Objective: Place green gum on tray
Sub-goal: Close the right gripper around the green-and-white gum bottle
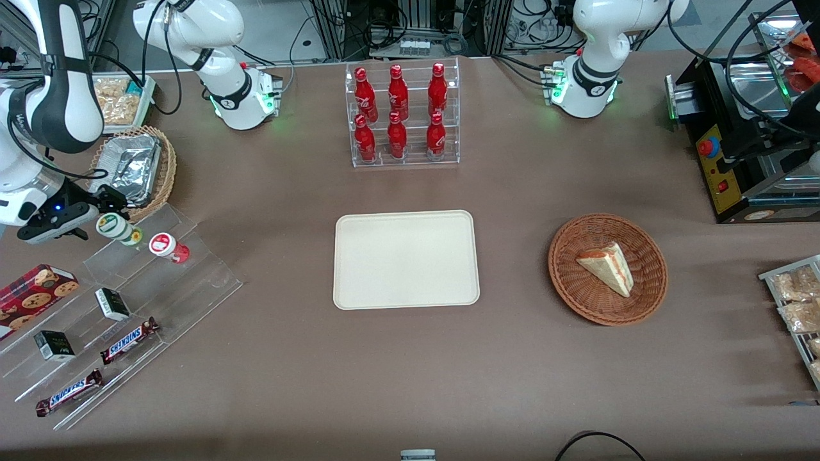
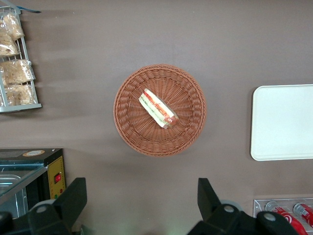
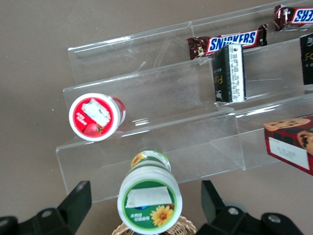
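Note:
My right gripper grabs the bottle by its white-lidded end (image 1: 107,224) next, to put the green gum on the tray (image 1: 405,259).
The green gum (image 1: 120,229) is a small bottle with a white-and-green lid, resting on the top step of a clear acrylic stand (image 1: 192,282). In the right wrist view its lid (image 3: 149,199) faces the camera. My right gripper (image 1: 97,216) is open at the gum's lid end, with one black finger on each side of the lid (image 3: 145,205) and a gap on both sides. The cream-beige tray (image 1: 405,259) lies flat at the table's middle with nothing on it. It also shows in the left wrist view (image 2: 283,122).
A red-lidded bottle (image 1: 168,246) lies beside the gum on the stand. Snickers bars (image 1: 128,340) and small black boxes (image 1: 112,304) sit on lower steps, and a cookie box (image 1: 35,291) sits on the top step. A wicker basket holding a foil container (image 1: 138,169) is close by the gripper. A cola bottle rack (image 1: 403,115) and a sandwich basket (image 1: 607,269) stand farther off.

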Available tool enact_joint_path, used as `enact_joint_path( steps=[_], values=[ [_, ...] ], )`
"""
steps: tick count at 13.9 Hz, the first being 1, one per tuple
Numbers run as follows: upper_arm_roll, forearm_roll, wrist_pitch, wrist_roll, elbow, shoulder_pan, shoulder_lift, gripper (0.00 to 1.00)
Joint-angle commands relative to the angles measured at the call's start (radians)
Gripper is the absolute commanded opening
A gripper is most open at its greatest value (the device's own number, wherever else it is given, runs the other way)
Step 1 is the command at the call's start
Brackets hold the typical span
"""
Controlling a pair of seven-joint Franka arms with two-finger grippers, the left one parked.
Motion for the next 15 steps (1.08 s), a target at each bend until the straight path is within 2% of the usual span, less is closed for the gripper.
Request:
enact_joint_path(
  steps=[1, 13, 14, 15],
  values=[
    [-0.007, -0.013, 0.026, -0.011, -0.020, 0.001, -0.007, 1.00],
    [-0.027, -0.013, 0.040, -0.019, -0.020, 0.000, 0.028, 0.99],
    [-0.027, -0.013, 0.038, -0.019, -0.020, 0.001, 0.028, 0.95],
    [-0.027, -0.013, 0.038, -0.019, -0.020, 0.001, 0.029, 0.85]
  ],
)
